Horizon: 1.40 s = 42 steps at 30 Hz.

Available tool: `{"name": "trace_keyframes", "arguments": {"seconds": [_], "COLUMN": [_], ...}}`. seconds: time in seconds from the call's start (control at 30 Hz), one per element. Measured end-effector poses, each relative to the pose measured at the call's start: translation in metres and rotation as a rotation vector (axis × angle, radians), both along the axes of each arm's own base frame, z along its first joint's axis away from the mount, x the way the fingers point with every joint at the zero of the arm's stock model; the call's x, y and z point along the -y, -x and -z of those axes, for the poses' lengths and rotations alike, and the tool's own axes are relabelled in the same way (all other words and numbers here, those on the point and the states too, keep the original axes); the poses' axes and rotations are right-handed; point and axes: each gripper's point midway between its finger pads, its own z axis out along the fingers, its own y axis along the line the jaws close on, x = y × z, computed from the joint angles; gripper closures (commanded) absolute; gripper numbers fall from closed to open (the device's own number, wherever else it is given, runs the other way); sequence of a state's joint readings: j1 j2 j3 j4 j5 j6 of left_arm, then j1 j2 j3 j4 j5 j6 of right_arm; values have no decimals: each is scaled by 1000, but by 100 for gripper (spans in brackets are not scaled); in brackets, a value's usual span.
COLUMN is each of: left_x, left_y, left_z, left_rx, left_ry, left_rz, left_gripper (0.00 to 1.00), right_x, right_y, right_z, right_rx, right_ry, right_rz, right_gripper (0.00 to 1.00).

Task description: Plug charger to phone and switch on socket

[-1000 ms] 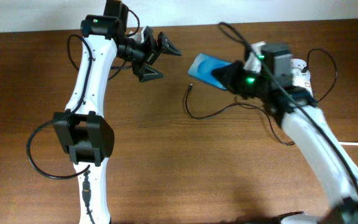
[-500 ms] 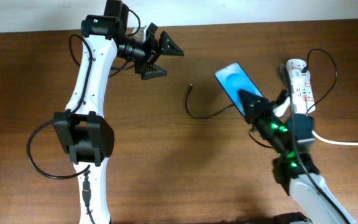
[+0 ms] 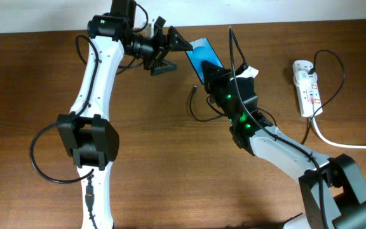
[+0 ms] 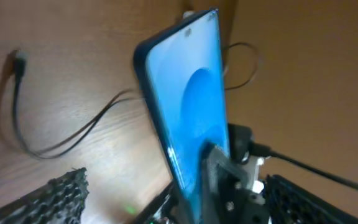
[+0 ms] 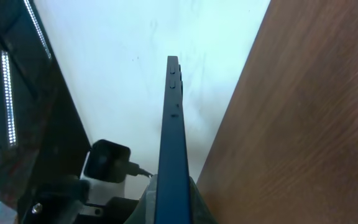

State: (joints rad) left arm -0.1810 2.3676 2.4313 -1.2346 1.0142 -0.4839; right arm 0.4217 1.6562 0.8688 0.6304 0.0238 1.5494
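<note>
My left gripper is to grab the phone next by its long side edge (image 3: 193, 62) (image 4: 156, 113), so the phone's lower end stays free to plug in the charger.
The phone (image 3: 201, 57) shows its blue screen and is held off the table near the back edge. My right gripper (image 3: 216, 76) is shut on its lower end. In the right wrist view the phone (image 5: 173, 118) is edge-on between the fingers (image 5: 174, 202). My left gripper (image 3: 170, 56) is open and empty, just left of the phone's top. The left wrist view shows the phone's screen (image 4: 188, 112) between its fingers. The charger's plug tip (image 3: 194, 89) lies on the table under the phone, and also shows in the left wrist view (image 4: 19, 59). The socket (image 3: 307, 86) lies at the right.
The thin black cable (image 3: 202, 117) loops across the middle of the wooden table toward the socket. A thick white cord (image 3: 342, 145) runs from the socket off the right edge. The pale wall (image 3: 297, 9) runs along the table's back edge.
My right arm has swung the phone left and back, closer to the left gripper. The left gripper has shifted slightly right. The cable has not moved.
</note>
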Motion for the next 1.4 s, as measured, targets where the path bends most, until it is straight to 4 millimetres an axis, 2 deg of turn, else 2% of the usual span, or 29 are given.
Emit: {"name": "trace_keyframes", "arguments": {"seconds": [0.1, 0.3, 0.4, 0.47, 0.6, 0.77, 0.9, 1.0, 1.03, 1.1, 1.2, 1.33, 1.4], "left_x": [6, 13, 20, 23, 30, 48, 63, 69, 71, 71, 73, 74, 74], "left_y": [-12, -19, -23, -21, -18, -17, -13, -12, -12, -15, -21, -25, -26], "left_z": [-12, -28, -22, -18, -24, -33, -34, -32, -31, -30, -35, -38, -37], "left_rx": [49, 97, 101, 71, 71, 76, 47, 18, 10, -4, 4, -13, -23], "left_ry": [56, 144, 217, 254, 289, 314, 312, 299, 294, 288, 304, 312, 310], "left_rz": [-9, 14, 42, 54, 81, 97, 98, 85, 79, 59, 45, 24, 14], "left_gripper": [8, 9, 8, 8, 8, 10, 17, 38, 49, 60, 67, 83, 85], "right_x": [2, 3, 3, 3, 6, 6, 6, 7, 7, 7, 10, 12, 12], "right_y": [-1, -5, -5, -5, -6, -6, -6, -6, -7, -8, -11, -13, -13], "right_z": [-3, -21, -21, -21, -21, -21, -21, -22, -23, -28, -38, -45, -46], "right_rx": [11, 73, 73, 73, 73, 71, 71, 72, 76, 87, 109, 127, 127], "right_ry": [-3, -34, -33, -34, -34, -37, -38, -41, -43, -52, -62, -73, -81], "right_rz": [14, 26, 29, 29, 45, 48, 47, 55, 57, 62, 82, 92, 94], "right_gripper": [96, 96, 96, 96, 96, 96, 96, 96, 96, 96, 96, 96, 96]}}
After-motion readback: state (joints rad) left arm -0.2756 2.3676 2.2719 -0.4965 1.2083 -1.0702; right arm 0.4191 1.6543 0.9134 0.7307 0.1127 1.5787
